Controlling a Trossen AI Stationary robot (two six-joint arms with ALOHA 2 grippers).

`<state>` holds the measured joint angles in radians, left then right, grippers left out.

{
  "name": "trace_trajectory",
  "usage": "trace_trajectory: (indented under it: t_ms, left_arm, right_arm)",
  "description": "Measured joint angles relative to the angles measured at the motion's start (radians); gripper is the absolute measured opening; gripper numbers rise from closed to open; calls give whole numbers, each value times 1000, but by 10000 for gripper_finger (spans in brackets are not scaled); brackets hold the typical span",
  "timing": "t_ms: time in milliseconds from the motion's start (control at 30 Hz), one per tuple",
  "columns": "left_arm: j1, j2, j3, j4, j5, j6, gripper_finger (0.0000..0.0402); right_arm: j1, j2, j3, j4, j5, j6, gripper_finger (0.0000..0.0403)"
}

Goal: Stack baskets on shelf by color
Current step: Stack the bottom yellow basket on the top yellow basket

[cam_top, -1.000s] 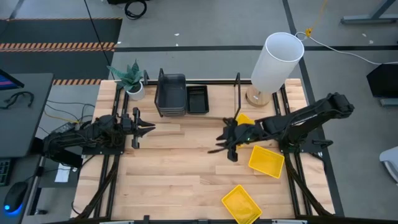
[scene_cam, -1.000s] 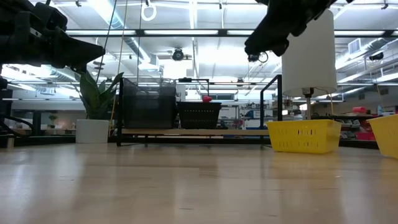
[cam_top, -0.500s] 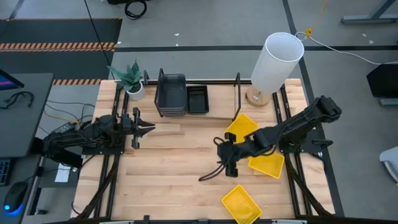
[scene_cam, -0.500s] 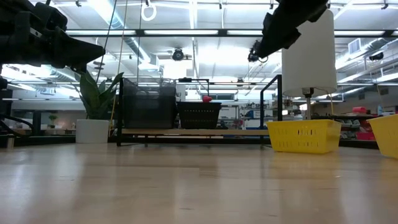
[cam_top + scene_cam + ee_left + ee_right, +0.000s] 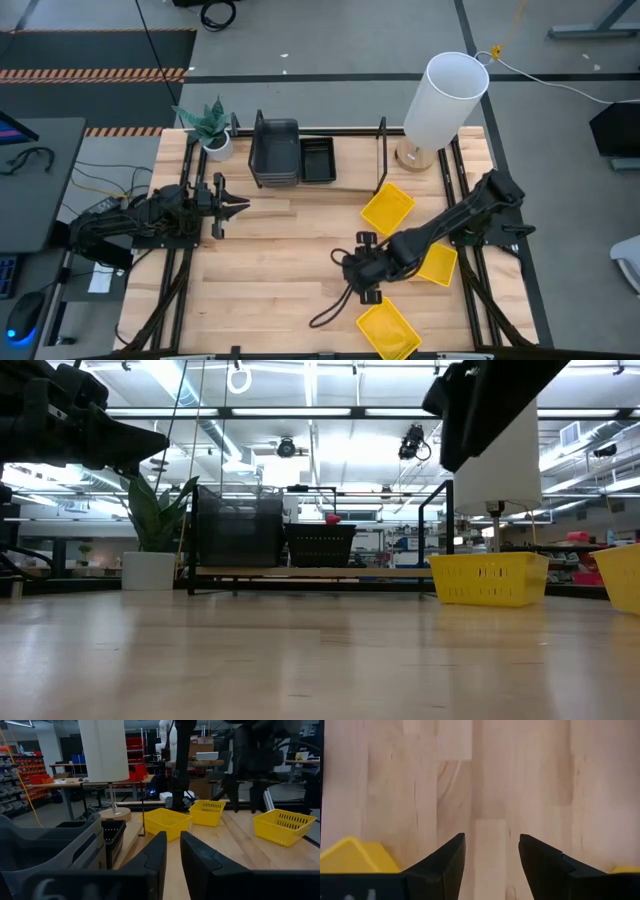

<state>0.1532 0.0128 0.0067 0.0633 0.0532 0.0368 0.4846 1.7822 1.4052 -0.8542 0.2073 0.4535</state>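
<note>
Next, the right gripper picks up a loose yellow basket by its rim (image 5: 402, 316). Then I stack the yellow baskets together by color.
Three yellow baskets sit on the table's right half: one (image 5: 388, 208) just before the shelf, one (image 5: 437, 263) under my right arm, one (image 5: 388, 328) at the near edge. The black wire shelf (image 5: 383, 150) at the far edge carries stacked dark grey baskets (image 5: 275, 152) and black mesh baskets (image 5: 318, 158) beside them. My right gripper (image 5: 358, 272) hangs open over bare wood, pointing down, between the near two yellow baskets; a yellow corner (image 5: 350, 856) shows beside its fingers. My left gripper (image 5: 228, 207) waits, part open, at the table's left, level and pointing right.
A tall white cylinder (image 5: 447, 100) stands at the far right corner, a potted plant (image 5: 210, 128) at the far left beside the shelf. A dark cable (image 5: 330, 308) trails from my right wrist over the near table. Bare wood lies across the middle (image 5: 290, 250).
My right gripper has swung from just before the shelf toward the table's near edge and a little left, coming over the wood beside the nearest yellow baskets. The yellow basket near the shelf, partly covered by the arm before, now shows whole.
</note>
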Motion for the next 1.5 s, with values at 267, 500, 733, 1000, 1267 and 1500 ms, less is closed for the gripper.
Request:
trace_trajectory:
  t_ms: [267, 500, 733, 1000, 1267, 1500]
  left_arm:
    - [0, 0, 0, 0, 0, 0, 57]
    - [0, 0, 0, 0, 0, 0, 61]
    - [0, 0, 0, 0, 0, 0, 65]
    - [0, 0, 0, 0, 0, 0, 55]
    - [0, 0, 0, 6, 0, 0, 64]
    - [0, 0, 0, 12, 0, 0, 62]
  right_arm:
    - [45, 86, 98, -131, -18, -1, 208]
    - [53, 84, 84, -148, -77, 51, 239]
    - [71, 84, 84, -119, -157, 53, 254]
    - [138, 86, 84, 0, -93, 44, 239]
    - [184, 162, 66, 14, -99, 45, 231]
    - [197, 241, 66, -9, -156, 45, 216]
